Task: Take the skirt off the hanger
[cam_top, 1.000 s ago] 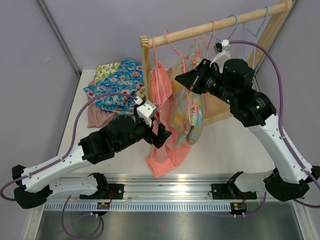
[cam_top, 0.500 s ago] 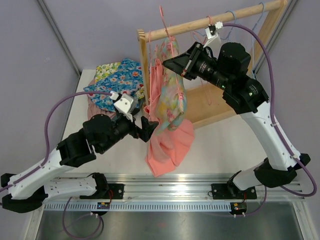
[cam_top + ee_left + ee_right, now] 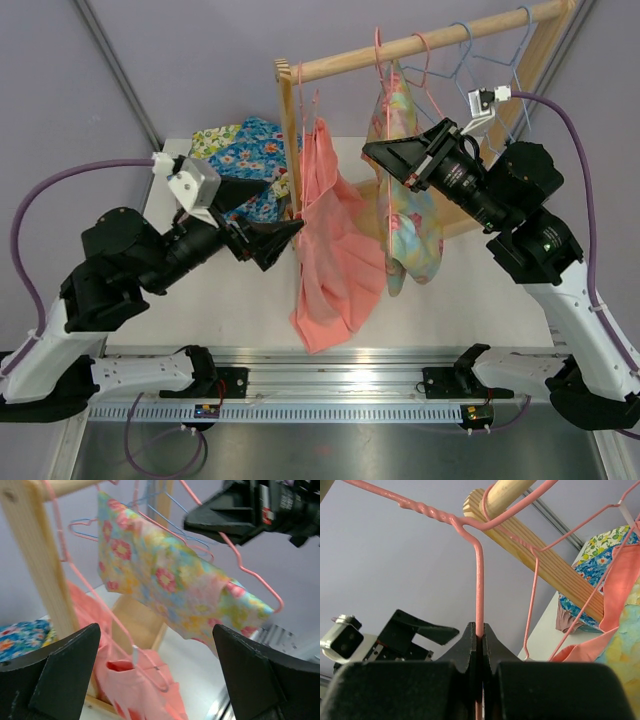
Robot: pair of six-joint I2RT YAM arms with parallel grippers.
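Observation:
I should next grab the floral skirt [image 3: 408, 205] by its lower hanging edge [image 3: 398, 275] with my left gripper, keeping the hanger wire free, to take the skirt off the hanger.
A floral skirt [image 3: 408, 205] hangs from a pink wire hanger [image 3: 378, 90] whose hook is off the wooden rail [image 3: 350, 62]. My right gripper [image 3: 372, 153] is shut on the hanger's wire just below the twisted neck, which shows in the right wrist view [image 3: 479, 605]. My left gripper [image 3: 283, 245] is open and empty, to the left of a salmon skirt [image 3: 335, 250]. That skirt hangs from another pink hanger by the rack post and drapes onto the table. In the left wrist view the floral skirt [image 3: 170, 580] hangs ahead between my open fingers [image 3: 70, 665], apart from them.
The wooden rack's left post [image 3: 290, 140] stands right beside the left gripper. Empty blue hangers [image 3: 490, 60] and a pink hanger [image 3: 425, 60] hang on the rail further right. A pile of floral clothes [image 3: 235, 160] lies at the back left of the table.
The right arm has carried the hanger with the floral skirt to the right, away from the salmon skirt. The left arm has drawn back to the left and up, jaws open.

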